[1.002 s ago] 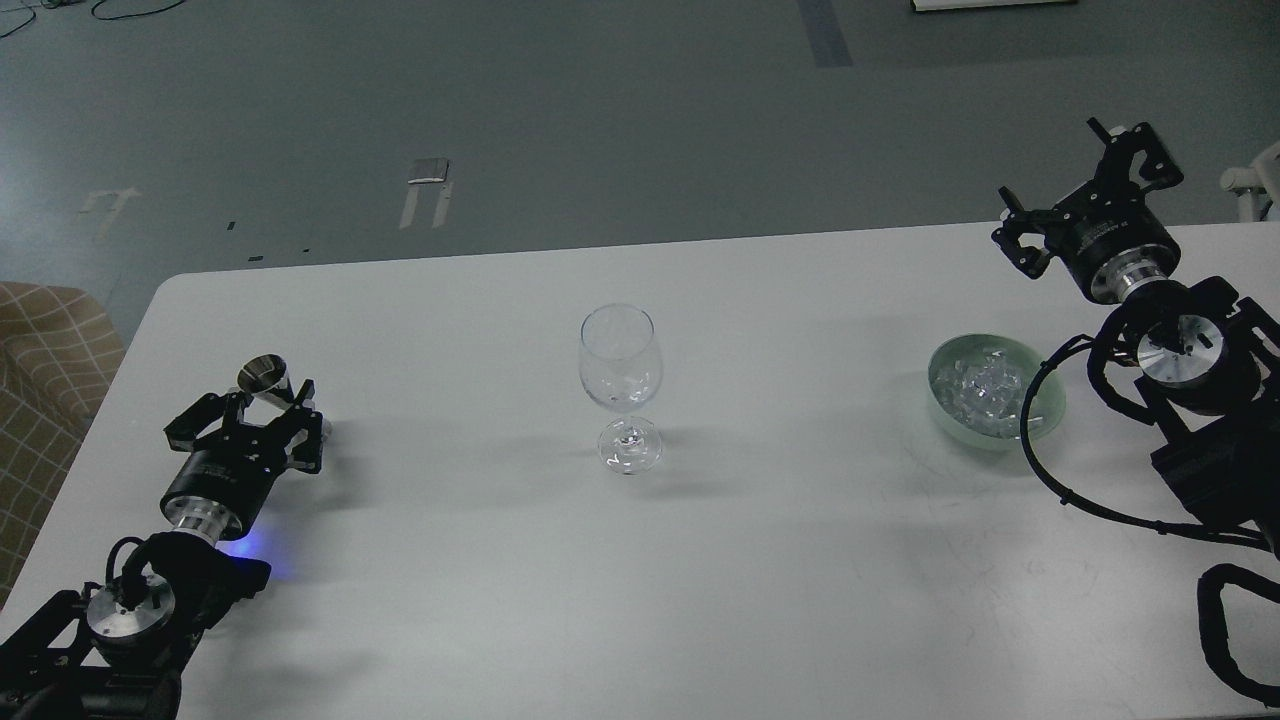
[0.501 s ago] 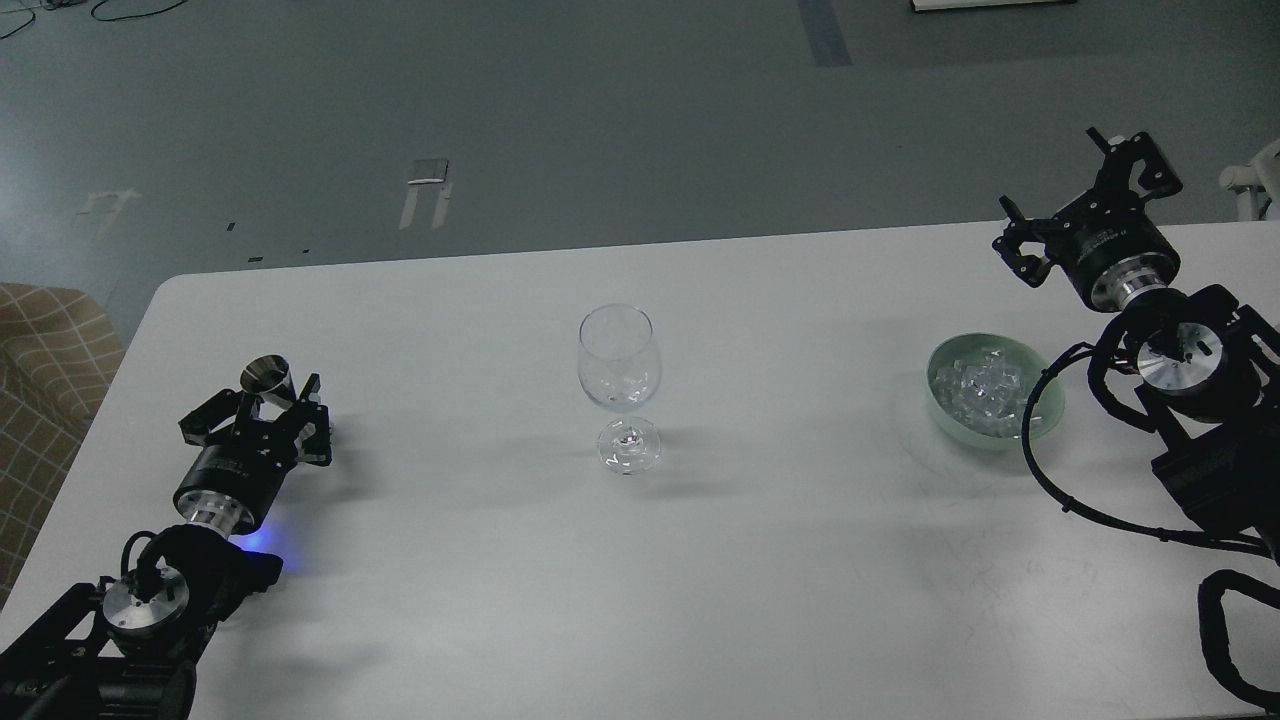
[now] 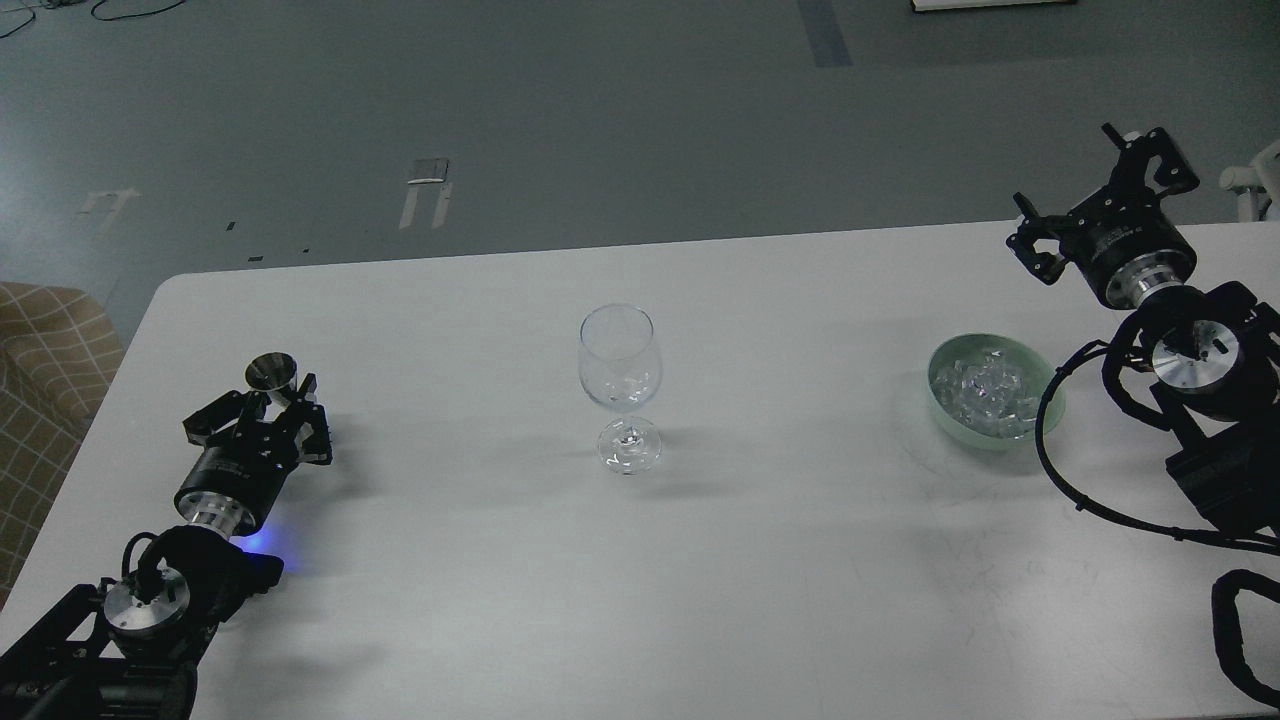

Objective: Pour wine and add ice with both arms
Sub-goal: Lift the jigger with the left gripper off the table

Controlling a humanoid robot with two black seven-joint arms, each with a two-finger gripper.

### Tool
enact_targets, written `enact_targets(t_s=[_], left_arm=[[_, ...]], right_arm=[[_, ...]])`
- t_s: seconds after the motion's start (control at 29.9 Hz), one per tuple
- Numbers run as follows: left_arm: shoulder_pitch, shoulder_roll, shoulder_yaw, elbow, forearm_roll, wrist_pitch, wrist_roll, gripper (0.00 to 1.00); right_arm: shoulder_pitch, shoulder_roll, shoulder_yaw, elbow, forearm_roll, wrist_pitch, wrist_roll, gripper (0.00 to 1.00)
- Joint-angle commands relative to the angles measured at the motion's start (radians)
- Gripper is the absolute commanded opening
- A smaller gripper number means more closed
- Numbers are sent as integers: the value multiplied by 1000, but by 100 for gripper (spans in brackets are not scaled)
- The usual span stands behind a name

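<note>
The small metal cup flares wide and sloping at its opening, so the robot's left gripper is holding it by its narrow part below the flare.
A clear stemmed wine glass stands upright at the table's middle. I cannot make out wine in it. Ice fills a pale green bowl at the right. My left gripper lies low on the table at the left, fingers closed on a small metal cup. My right gripper is wide open and empty, raised behind and to the right of the green bowl.
The white table has its far edge just behind the right gripper. A black cable loops from the right arm beside the green bowl. A checked chair stands off the table's left edge.
The right gripper has drifted a little to the right, away from the bowl. The left gripper has shifted slightly, and the metal cup now stands more upright than a second ago.
</note>
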Motion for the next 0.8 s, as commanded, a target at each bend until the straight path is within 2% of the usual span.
enact_targets(t_s=[0.0,0.2,0.37,0.5,0.63,0.77], left_arm=[[0,0,1,-2,0,0,0,25],[-2,0,-2,-3,-2,0,0,23],[-2,0,-2,-3,-3,0,-3,16],[0,0,-8,-9,-3,0,-1,16],[2,-2,-16,-14,-3,0,-3,10],[-2,-15,-19,-14,-3,0,-6,10]], right_arm=[[-2,0,0,-1,0,0,0,100],[-2,0,0,-1,0,0,0,100],[-2,-2,0,0,0,0,0,100],[-2,-2,0,0,0,0,0,100],[-5,-2,0,0,-3,0,0,100],[-5,0,0,0,-3,0,0,100]])
